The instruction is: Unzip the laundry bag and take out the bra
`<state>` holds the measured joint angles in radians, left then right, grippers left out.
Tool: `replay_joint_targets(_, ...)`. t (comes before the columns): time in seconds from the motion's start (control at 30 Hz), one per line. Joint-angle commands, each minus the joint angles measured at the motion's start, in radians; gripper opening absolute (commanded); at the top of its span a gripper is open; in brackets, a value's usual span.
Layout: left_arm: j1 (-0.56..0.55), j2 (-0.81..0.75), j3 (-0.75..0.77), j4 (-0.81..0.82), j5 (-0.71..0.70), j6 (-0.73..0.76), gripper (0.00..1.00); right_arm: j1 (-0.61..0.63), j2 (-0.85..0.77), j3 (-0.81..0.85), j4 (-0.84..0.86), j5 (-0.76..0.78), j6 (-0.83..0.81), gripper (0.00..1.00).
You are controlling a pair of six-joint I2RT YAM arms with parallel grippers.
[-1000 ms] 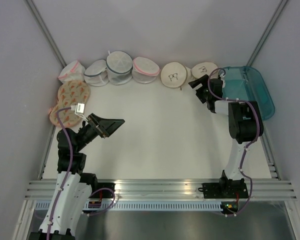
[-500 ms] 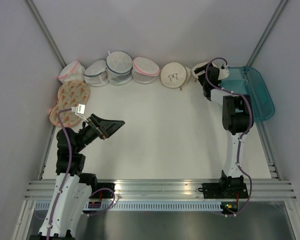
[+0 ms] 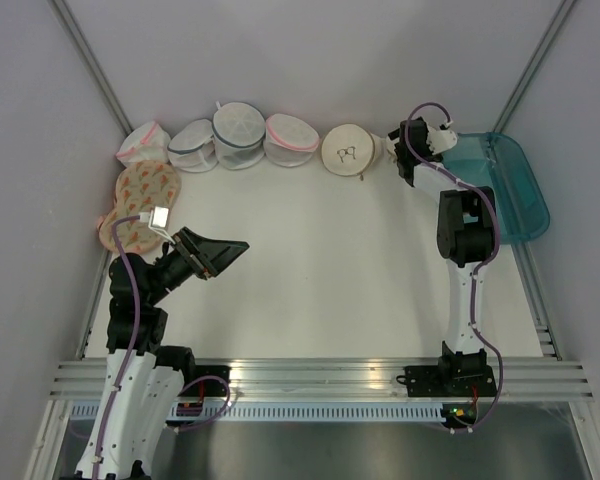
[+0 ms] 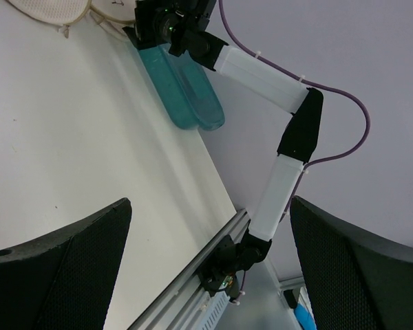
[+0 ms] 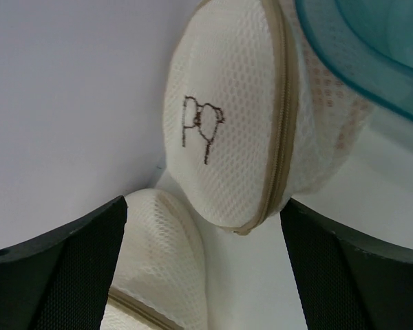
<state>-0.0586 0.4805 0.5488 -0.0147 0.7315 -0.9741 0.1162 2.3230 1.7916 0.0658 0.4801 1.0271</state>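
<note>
I should grab the cream laundry bag next with my right gripper, by its tan zip rim. Then I can unzip it.
Two cream dome laundry bags with a black bra outline stand by the back wall. One (image 3: 347, 150) shows whole in the top view. The other (image 5: 227, 130) fills the right wrist view, on edge, its tan zip rim (image 5: 283, 117) shut; in the top view my right wrist covers most of it. My right gripper (image 3: 404, 158) is open right in front of this bag, with nothing between its fingers (image 5: 206, 275). My left gripper (image 3: 227, 250) is open and empty over the left of the table (image 4: 206, 275). The bra is not in view.
A teal plastic bin (image 3: 500, 180) lies at the back right, touching the nearer cream bag (image 5: 372, 48). Several white mesh bags with pink or grey trim (image 3: 240, 135) line the back wall. A flat orange-patterned bag (image 3: 138, 200) lies at the left.
My right arm has stretched further back and the gripper has closed in on the right cream bag by the wall. The left arm has not moved.
</note>
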Motion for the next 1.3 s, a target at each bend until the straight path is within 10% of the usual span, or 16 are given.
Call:
replay_joint_targets(0.0, 0.000, -0.006, 0.031, -0.018, -0.026, 0.025, 1.00, 0.005, -0.048, -0.046, -0.077, 0.071, 0.056, 0.95)
replay_joint_targets(0.53, 0.002, -0.016, 0.022, -0.045, -0.027, 0.037, 1.00, 0.013, 0.042, 0.073, -0.161, 0.100, 0.091, 0.95)
replay_joint_targets(0.93, 0.002, -0.016, 0.059, -0.102, -0.040, 0.068, 1.00, -0.030, 0.187, 0.292, -0.213, 0.095, 0.067, 0.72)
replay_joint_targets(1.17, 0.000, -0.010, 0.057, -0.096, -0.032, 0.057, 1.00, -0.061, 0.085, 0.091, 0.006, -0.006, 0.057, 0.04)
replay_joint_targets(1.27, 0.000, -0.016, 0.056, -0.093, -0.030, 0.052, 1.00, -0.082, 0.042, -0.014, 0.181, -0.128, 0.077, 0.01)
